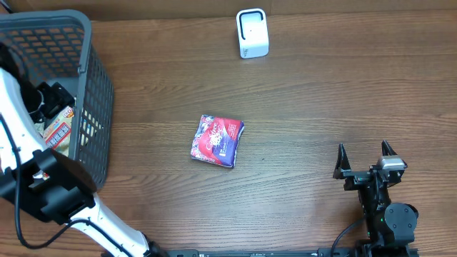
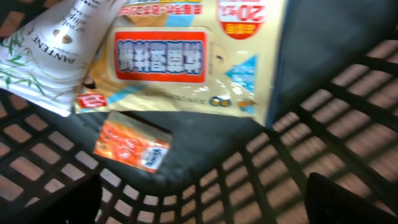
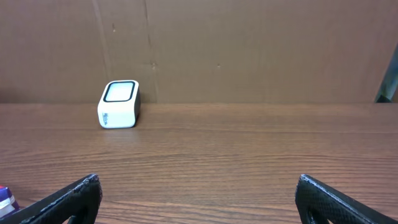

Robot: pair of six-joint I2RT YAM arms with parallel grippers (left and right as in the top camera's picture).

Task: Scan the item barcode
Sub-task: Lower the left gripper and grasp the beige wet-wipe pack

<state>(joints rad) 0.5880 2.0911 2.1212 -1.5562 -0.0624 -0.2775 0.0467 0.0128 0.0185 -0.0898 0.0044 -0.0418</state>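
Note:
My left gripper takes hold of the wet-wipes pack's end point(image 1: 67, 115) point(image 2: 259, 41) by the red badge next, which leaves the pack's broad sides free for scanning.
A purple and red packet point(image 1: 217, 140) lies flat in the middle of the wooden table; only its edge point(image 3: 5, 198) shows in the right wrist view. The white barcode scanner point(image 1: 252, 33) point(image 3: 118, 104) stands at the far edge. My left arm reaches down into the grey basket point(image 1: 96, 78). There my left gripper point(image 2: 205, 202) is open, with nothing between its fingers, over the solid floor just short of a small orange packet point(image 2: 132, 143), a wet-wipes pack point(image 2: 186, 56) and a white Pantene sachet point(image 2: 50, 56). My right gripper point(image 1: 363, 151) point(image 3: 199, 199) stands open near the front right, empty.
The basket fills the left end of the table, and its mesh wall point(image 2: 348, 112) rises to the right of the left gripper. A brown cardboard wall point(image 3: 249, 43) stands behind the scanner. Bare wood lies between the packet and the scanner.

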